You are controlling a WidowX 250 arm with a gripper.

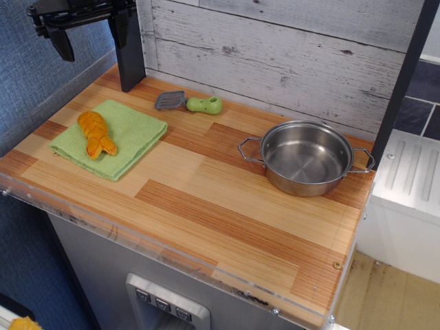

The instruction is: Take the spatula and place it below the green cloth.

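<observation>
My gripper takes hold of the spatula by its light-green handle (202, 105) next, to place the spatula below the green cloth (130, 134).
The spatula (189, 103) lies flat on the wooden counter near the back wall, grey slotted blade to the left, light-green handle to the right. The green cloth (130, 134) lies folded at the left of the counter, in front of and left of the spatula. An orange plush toy (95, 133) rests on the cloth. My black gripper (91, 38) hangs high at the top left, above the counter's back-left corner, well away from the spatula. Its fingers are spread apart and hold nothing.
A steel pot (306, 158) with two handles stands at the right of the counter. A dark post (129, 55) rises at the back left. A clear plastic lip (172, 258) runs along the counter's front edge. A white appliance (409, 185) stands to the right.
</observation>
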